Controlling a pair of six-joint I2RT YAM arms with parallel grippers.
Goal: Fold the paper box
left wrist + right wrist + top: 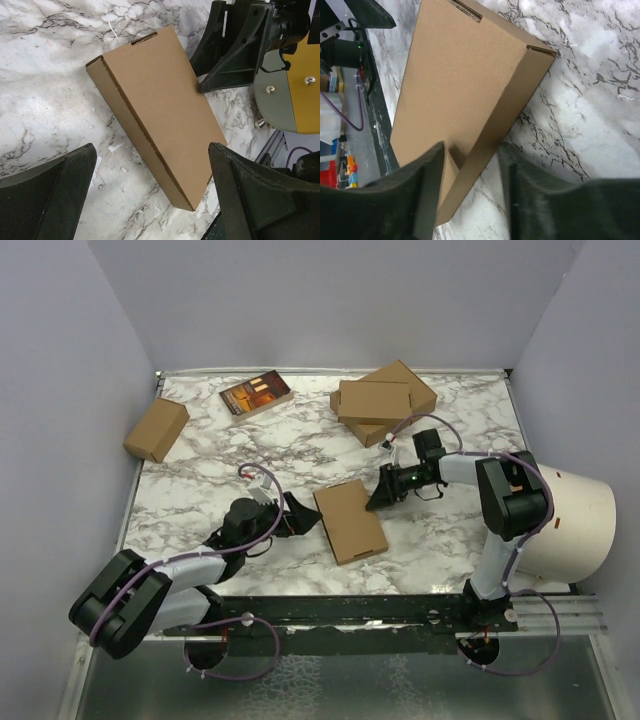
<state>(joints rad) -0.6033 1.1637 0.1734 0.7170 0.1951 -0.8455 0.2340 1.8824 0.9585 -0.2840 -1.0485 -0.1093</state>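
The left gripper will next pinch the thickness of the paper box [350, 521] at the box's long side opposite the right gripper, to lift the box and turn it over.
The paper box [350, 521] lies folded flat and closed on the marble table [200, 480], a thin brown cardboard mailer. My left gripper [300, 515] stands wide open just left of it; in the left wrist view the box [155, 110] runs slantwise between and beyond my fingers, which do not touch it. My right gripper [383, 498] is at the box's upper right edge. In the right wrist view it [471, 147] straddles the long edge of the box [460, 80]: one finger over the top face, the other on the table with a strip of marble between it and the side wall.
A stacked pair of folded brown boxes [385, 400] sits at the back right, a small thicker carton [156, 429] at the back left, and a dark book-like item [256, 395] between them. A white cylinder [570, 525] stands beyond the table's right edge.
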